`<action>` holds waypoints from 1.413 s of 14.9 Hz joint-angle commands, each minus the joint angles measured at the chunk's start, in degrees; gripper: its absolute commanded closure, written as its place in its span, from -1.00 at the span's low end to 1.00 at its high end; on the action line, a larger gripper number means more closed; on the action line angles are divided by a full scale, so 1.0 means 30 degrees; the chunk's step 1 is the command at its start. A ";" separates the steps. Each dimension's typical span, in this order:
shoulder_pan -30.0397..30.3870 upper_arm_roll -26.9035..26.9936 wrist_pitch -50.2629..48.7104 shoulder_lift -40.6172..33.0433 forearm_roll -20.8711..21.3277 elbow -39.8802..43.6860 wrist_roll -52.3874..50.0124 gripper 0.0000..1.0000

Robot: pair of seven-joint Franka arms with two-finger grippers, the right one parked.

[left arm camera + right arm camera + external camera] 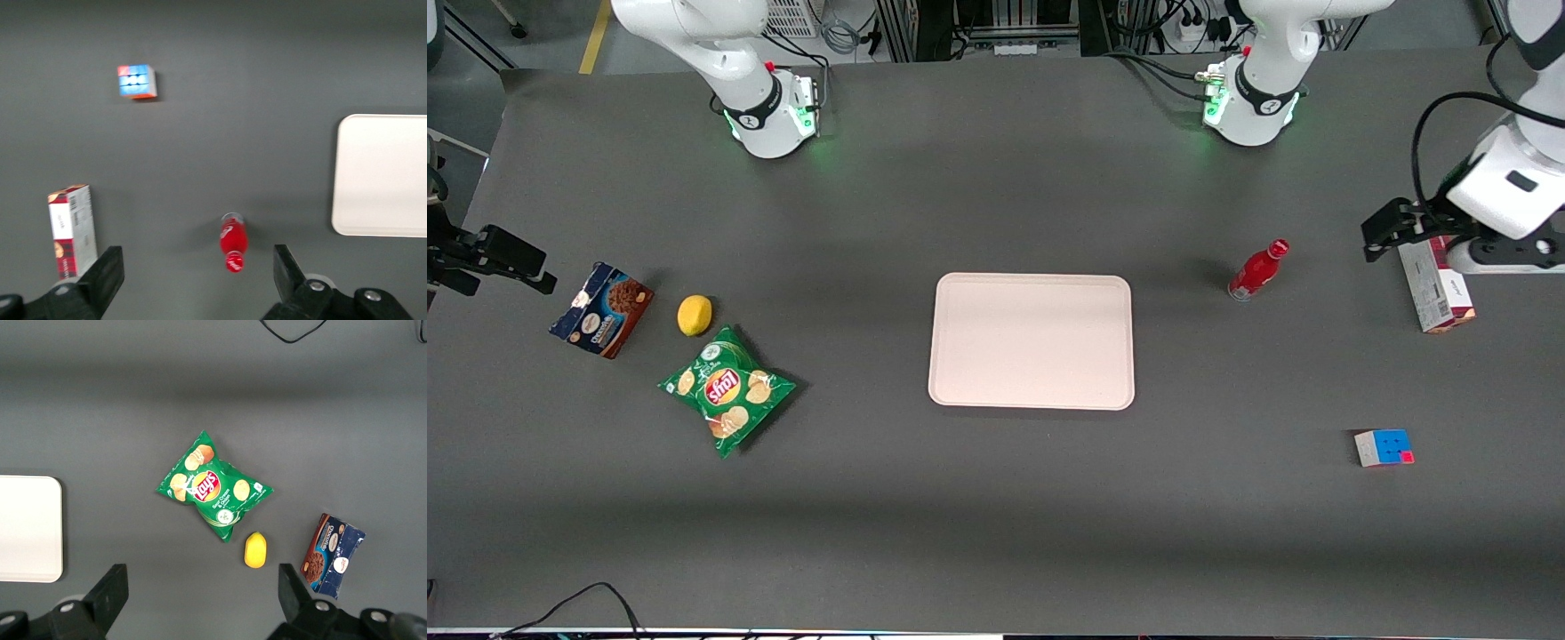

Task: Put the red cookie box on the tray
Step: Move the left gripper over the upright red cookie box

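Observation:
The red cookie box is long but its printed top (pixel 63 232) is narrow, so my gripper will grab the box across its two long sides next.
The red cookie box (pixel 1436 289) lies on the table at the working arm's end, its whitish printed face up and a dark red plaid end showing; it also appears in the left wrist view (pixel 72 230). My gripper (pixel 1392 233) hangs above the table next to the box's end farther from the front camera. Seen from the left wrist, the gripper (pixel 198 267) is open and holds nothing, with the box lying outside one finger. The pale pink tray (pixel 1032 342) sits bare at the table's middle, well away from the box, and its edge shows in the left wrist view (pixel 383 177).
A small red bottle (pixel 1258 269) lies between the tray and the box. A colour cube (pixel 1384 447) sits nearer the front camera than the box. A chips bag (pixel 727 389), a lemon (pixel 695 315) and a blue-and-brown cookie box (pixel 602 309) lie toward the parked arm's end.

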 commanded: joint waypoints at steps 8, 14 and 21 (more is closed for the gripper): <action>0.0414 0.7219 0.2031 0.0124 0.0985 -0.1841 1.0735 -1.00; 0.0444 0.9102 0.3326 0.0124 0.0691 -0.3513 1.2507 -1.00; 0.0474 1.0154 0.7153 0.0154 0.0779 -0.7550 1.4231 -1.00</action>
